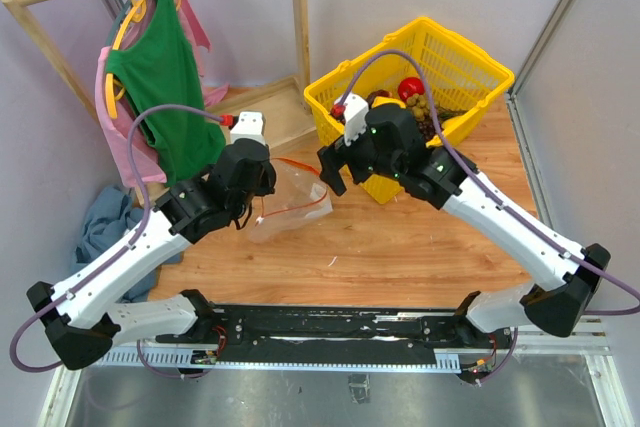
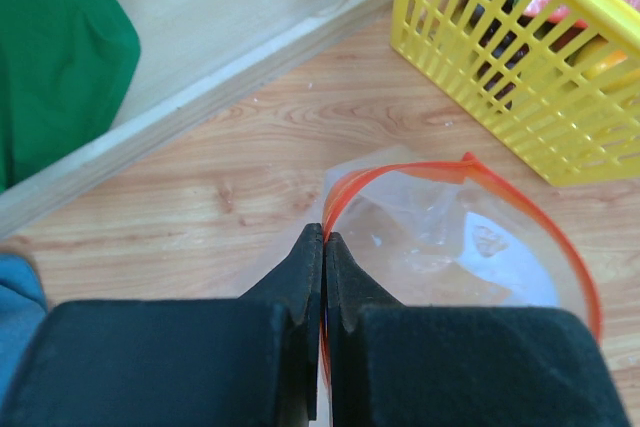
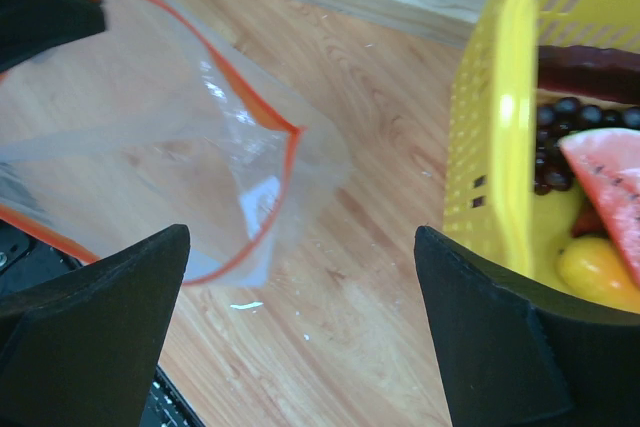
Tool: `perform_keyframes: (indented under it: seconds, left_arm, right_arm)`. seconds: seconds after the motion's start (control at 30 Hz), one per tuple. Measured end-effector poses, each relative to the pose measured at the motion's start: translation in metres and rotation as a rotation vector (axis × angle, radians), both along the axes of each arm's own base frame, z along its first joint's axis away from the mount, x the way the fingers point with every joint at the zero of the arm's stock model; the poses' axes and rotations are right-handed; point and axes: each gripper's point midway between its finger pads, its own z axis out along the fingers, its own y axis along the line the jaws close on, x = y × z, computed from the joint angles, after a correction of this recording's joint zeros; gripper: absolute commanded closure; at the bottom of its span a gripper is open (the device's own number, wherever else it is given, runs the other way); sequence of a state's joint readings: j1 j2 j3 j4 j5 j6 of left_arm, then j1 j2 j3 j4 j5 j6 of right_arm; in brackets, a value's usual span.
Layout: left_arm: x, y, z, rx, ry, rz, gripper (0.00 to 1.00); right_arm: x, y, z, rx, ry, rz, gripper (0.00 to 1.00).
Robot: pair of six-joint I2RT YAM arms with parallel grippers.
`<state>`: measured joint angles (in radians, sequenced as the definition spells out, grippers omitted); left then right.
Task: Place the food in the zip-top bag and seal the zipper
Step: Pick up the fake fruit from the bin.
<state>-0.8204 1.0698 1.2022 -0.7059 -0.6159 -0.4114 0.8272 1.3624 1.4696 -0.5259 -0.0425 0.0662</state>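
My right gripper next grabs the watermelon slice across its width (image 3: 611, 177) near an end of the slice, which leaves the other end free to enter the bag (image 3: 150, 147).
The clear zip-top bag (image 1: 292, 202) hangs from my left gripper above the wooden table with its mouth gaping. My left gripper (image 2: 324, 235) is shut on the red-orange zipper (image 2: 400, 172) at the mouth's left edge. My right gripper (image 3: 302, 237) is open and holds nothing. It hovers over bare wood between the bag (image 3: 150, 147) and the yellow basket (image 3: 490, 147). The food sits inside the basket: a dark grape bunch (image 3: 553, 162), a watermelon slice (image 3: 610, 182) and a yellow pepper (image 3: 595, 272). The bag holds no food that I can see.
The basket (image 1: 470, 57) stands at the back right, also holding a red round fruit (image 1: 411, 88) and a brownish bunch (image 1: 428, 112). A wooden rack with a green garment (image 1: 160, 87) stands back left, a blue cloth (image 1: 105, 227) lies at the left.
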Motion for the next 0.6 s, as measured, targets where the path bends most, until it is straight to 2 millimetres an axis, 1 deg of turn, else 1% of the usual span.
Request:
perform_keyframes:
  seconds: [0.07,0.13,0.2,0.27,0.3,0.33,0.37,0.43,0.47,0.53,0.6]
  left_arm:
    - [0.002,0.003,0.007,0.011,-0.018,0.007,1.0]
    - [0.002,0.005,0.008,0.028,-0.026,0.009,1.0]
    - [0.003,0.007,0.008,0.043,-0.029,0.01,1.0]
    - [0.005,0.006,0.008,0.057,-0.035,0.01,1.0]
    - [0.007,0.005,0.007,0.062,-0.038,0.007,1.0]
    - [0.008,0.004,0.006,0.067,-0.04,0.004,1.0]
    - [0.01,0.002,0.004,0.072,-0.041,0.001,1.0]
    - [0.014,-0.001,-0.004,0.084,-0.042,-0.007,1.0]
    - [0.015,-0.003,-0.011,0.093,-0.038,-0.014,1.0]
    - [0.016,-0.005,-0.023,0.111,-0.027,-0.027,1.0]
    - [0.017,-0.005,-0.035,0.122,-0.012,-0.04,1.0]
  right_arm:
    - [0.011,-0.011,0.008,0.001,-0.01,-0.03,0.05]
    - [0.029,-0.025,0.016,0.003,-0.015,-0.074,0.04]
    - [0.048,-0.04,0.021,0.007,-0.019,-0.124,0.04]
    - [0.074,-0.063,0.021,0.009,-0.012,-0.196,0.03]
    - [0.088,-0.076,0.018,0.007,-0.001,-0.234,0.01]
    - [0.098,-0.085,0.014,0.005,0.009,-0.26,0.0]
    - [0.11,-0.096,0.009,0.004,0.022,-0.287,0.01]
    - [0.133,-0.115,-0.007,-0.007,0.059,-0.334,0.02]
    - [0.142,-0.122,-0.014,-0.014,0.075,-0.349,0.02]
    - [0.167,-0.136,-0.03,-0.025,0.111,-0.374,0.02]
    - [0.188,-0.146,-0.049,-0.039,0.145,-0.377,0.02]
